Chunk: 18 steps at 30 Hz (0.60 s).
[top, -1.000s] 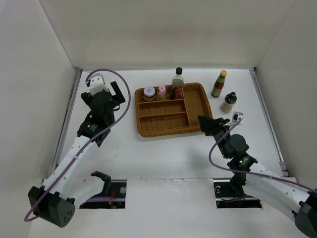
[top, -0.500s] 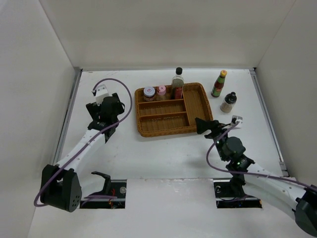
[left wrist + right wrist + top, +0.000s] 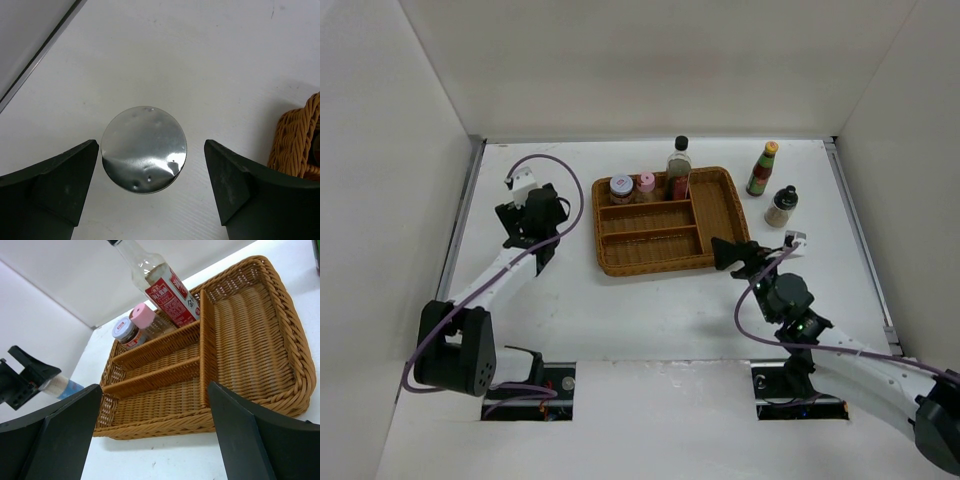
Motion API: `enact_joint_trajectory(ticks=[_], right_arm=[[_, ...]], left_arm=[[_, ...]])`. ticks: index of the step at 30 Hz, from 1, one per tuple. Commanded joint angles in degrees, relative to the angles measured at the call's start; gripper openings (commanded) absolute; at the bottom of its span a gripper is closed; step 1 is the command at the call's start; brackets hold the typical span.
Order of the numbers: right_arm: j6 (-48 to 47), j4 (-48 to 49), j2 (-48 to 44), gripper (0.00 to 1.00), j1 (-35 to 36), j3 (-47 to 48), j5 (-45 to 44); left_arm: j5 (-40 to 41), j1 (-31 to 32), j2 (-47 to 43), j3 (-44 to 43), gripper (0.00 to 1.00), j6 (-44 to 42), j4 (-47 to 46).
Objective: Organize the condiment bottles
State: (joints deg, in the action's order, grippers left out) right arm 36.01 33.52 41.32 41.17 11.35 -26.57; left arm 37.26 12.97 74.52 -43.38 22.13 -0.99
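Note:
The silver-lidded shaker (image 3: 144, 145) would stay on the tabletop if I lifted my left gripper now, because its open fingers leave a gap beside the lid.
A silver-lidded shaker (image 3: 144, 145) stands on the table between the fingers of my left gripper (image 3: 150, 165), which is open. The left finger is almost at the lid and the right finger is well clear of it. From above, my left gripper (image 3: 538, 228) hides this shaker. In the wicker tray's (image 3: 712, 215) back compartment stand a lilac-lidded jar (image 3: 621, 187), a pink-lidded jar (image 3: 646, 184) and a clear black-capped bottle (image 3: 678, 165). A red sauce bottle (image 3: 762, 168) and a black-capped shaker (image 3: 781, 206) stand right of the tray. My right gripper (image 3: 735, 252) is open and empty at the tray's front right corner.
White walls enclose the table on the left, back and right. A metal rail (image 3: 460, 225) runs along the left edge, close to my left arm. The tray's two front slots and its wide right compartment (image 3: 250, 335) hold nothing.
My left arm has drawn back and come down over the silver-lidded shaker, and its jaws have narrowed. My right gripper has opened and shifted slightly left.

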Motion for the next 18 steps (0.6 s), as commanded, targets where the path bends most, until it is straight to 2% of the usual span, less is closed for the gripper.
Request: enact_joint_trajectory(ticks=[1,3,6,8,10,14,18], right_arm=[[0.1,1.5,0.9,0.94,-0.6,3.1,0.7],[0.6,1.0,2.2,0.94,-1.1,3.6,1.2],[0.2,0.1,2.7,0.93,-0.9,4.3,1.5],[0.5,0.5,2.5,0.93,-1.2,3.9,1.3],[0.9,0.2,2.7,0.93,-1.8,3.8,1.5],[0.5,0.5,2.8,0.93,-1.5,3.9,0.9],[1.2,0.0,4.6,0.93,-2.1,4.5,1.7]], left_arm=[[-0.3,-0.7,0.5,-2.2,0.83,0.3,-4.5],[-0.7,-1.2,1.1,-2.2,0.74,0.3,-4.6],[-0.1,-1.2,-0.7,-0.8,0.51,0.4,-5.9],[-0.2,-1.1,-3.2,-0.8,0.42,0.2,-5.8],[-0.1,0.2,-6.9,-1.8,0.38,-0.2,-4.3],[0.3,6.9,-13.2,-4.3,0.37,-0.7,-2.3],[-0.1,15.1,-13.5,-7.8,0.37,-0.4,-0.9]])
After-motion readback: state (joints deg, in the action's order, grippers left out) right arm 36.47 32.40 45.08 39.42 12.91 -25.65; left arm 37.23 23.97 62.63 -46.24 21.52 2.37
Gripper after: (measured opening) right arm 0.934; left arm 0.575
